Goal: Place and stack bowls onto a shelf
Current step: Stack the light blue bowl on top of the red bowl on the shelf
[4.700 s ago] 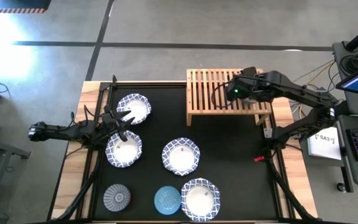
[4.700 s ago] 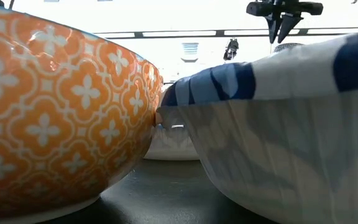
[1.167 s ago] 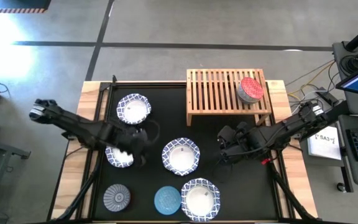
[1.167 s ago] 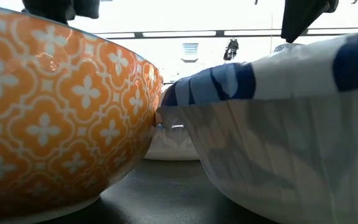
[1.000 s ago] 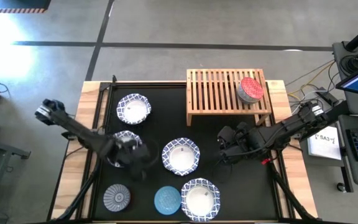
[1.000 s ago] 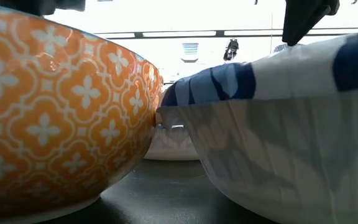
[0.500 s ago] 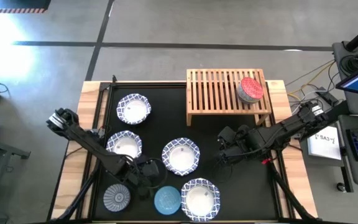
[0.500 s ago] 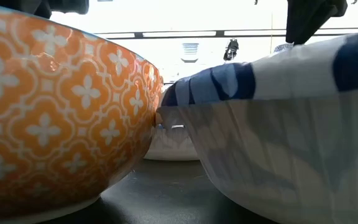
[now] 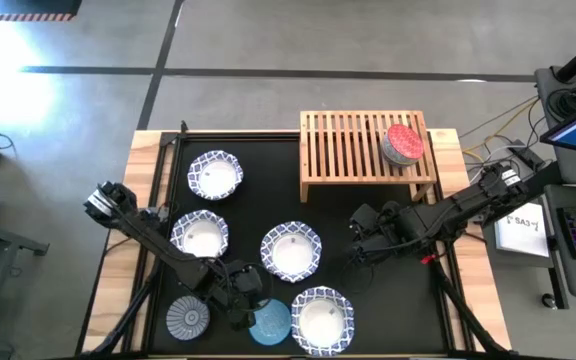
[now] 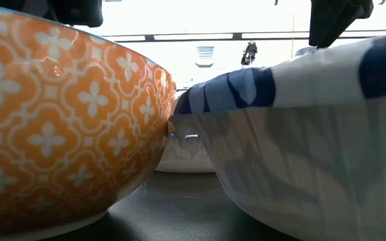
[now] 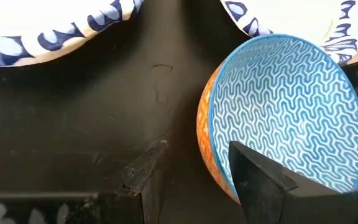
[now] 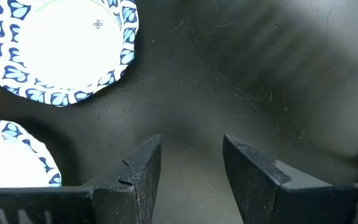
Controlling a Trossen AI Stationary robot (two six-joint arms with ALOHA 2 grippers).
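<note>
The light blue bowl is next, and my left gripper will grab it by its rim [image 11: 211, 127].
A light blue bowl [image 9: 268, 322] with an orange outside [image 10: 66, 120] stands on the black mat near the table's near edge. My left gripper [image 9: 246, 300] is open at its left rim. In the left wrist view [image 11: 194, 180], one finger [image 11: 260, 180] is over the bowl's inside and the other [image 11: 143, 174] is outside its wall. My right gripper [image 9: 354, 248] is open and empty over bare mat [image 12: 191, 168], near the shelf [image 9: 348, 150]. A red bowl [image 9: 403, 143] sits on the shelf's right part. My left gripper's fingers stand on either side of the light blue bowl's far-left rim [image 11: 211, 143], coming slanting down from the table's left. I cannot tell whether either finger touches the bowl. The bowl stands upright on the mat.
Several white bowls with blue rims stand on the mat: [image 9: 215, 175], [image 9: 200, 238], [image 9: 290, 250] and, close beside the light blue bowl, [image 9: 321, 318]. A grey bowl [image 9: 188, 318] stands at the near left. The shelf's left slats are bare.
My left gripper has gone from beside the left white bowl toward the table's near edge and to the right, ending at the light blue bowl's rim. No bowl has moved.
</note>
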